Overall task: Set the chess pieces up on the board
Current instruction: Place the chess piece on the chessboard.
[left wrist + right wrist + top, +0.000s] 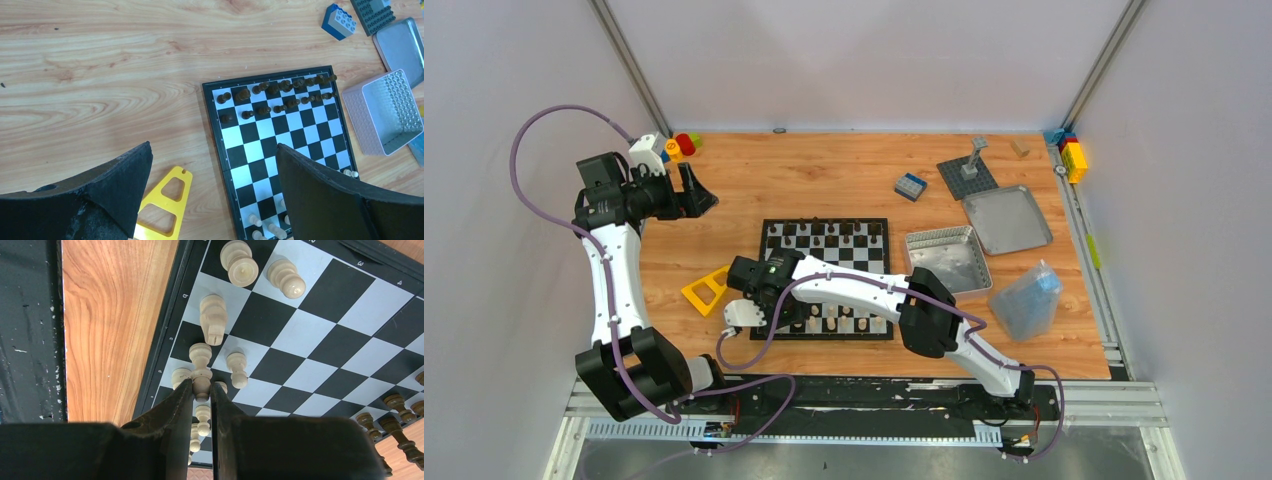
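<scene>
The cream piece stands upright on the dark square beside the cream knight, so my right gripper should release.
The black and white board point(864, 275) lies mid-table. Two rows of dark chess pieces point(829, 232) stand along its far edge. Cream chess pieces point(844, 322) cluster at its near edge. My right gripper point(201, 385) is shut on a cream piece point(200, 357) over the board's point(320, 330) near-left corner. Other cream pieces surround it, and a cream knight point(213, 317) stands upright. Far from the board, my left gripper point(699, 195) hangs open and empty at the back left. Its wrist view looks down on the board point(280, 130) and the dark pieces point(280, 90).
A yellow triangular frame point(706, 290) lies left of the board. To the board's right are a silver tin point(946, 258), its lid point(1008, 218) and a blue-filled plastic bag point(1026, 298). A blue brick point(910, 186) and a grey studded plate point(967, 177) sit behind.
</scene>
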Robot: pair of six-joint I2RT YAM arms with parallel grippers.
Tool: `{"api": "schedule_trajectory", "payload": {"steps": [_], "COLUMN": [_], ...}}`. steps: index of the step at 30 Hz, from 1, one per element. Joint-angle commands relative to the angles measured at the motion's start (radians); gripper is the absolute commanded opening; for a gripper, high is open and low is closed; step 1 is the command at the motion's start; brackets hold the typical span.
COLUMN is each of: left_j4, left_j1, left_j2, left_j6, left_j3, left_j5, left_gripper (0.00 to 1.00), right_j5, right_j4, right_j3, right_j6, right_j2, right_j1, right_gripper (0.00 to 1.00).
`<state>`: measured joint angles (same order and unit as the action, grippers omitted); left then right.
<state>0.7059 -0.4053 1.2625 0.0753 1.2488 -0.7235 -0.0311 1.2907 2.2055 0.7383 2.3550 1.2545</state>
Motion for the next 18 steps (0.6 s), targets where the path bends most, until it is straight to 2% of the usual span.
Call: {"api": "schedule_trajectory", "payload": {"steps": [1,18], "left_j4": [-0.026,-0.022], "left_j1": [-0.004,-0.004], "left_j2": [-0.002,-0.003], "left_j6": [0.017,0.020], "left_j3": [0.001,0.000], "left_j5": [-0.014,-0.009], "left_gripper": [1.00,1.00], "right_j5": [0.006,0.008], "right_j4": [-0.001,-0.011], "right_j3": [-0.001,0.002], "right_j6": [0.003,-0.010], "right_j2": [0.016,0.020], "right_j1": [0.006,0.011], "right_gripper": [0.13,0.29]}}
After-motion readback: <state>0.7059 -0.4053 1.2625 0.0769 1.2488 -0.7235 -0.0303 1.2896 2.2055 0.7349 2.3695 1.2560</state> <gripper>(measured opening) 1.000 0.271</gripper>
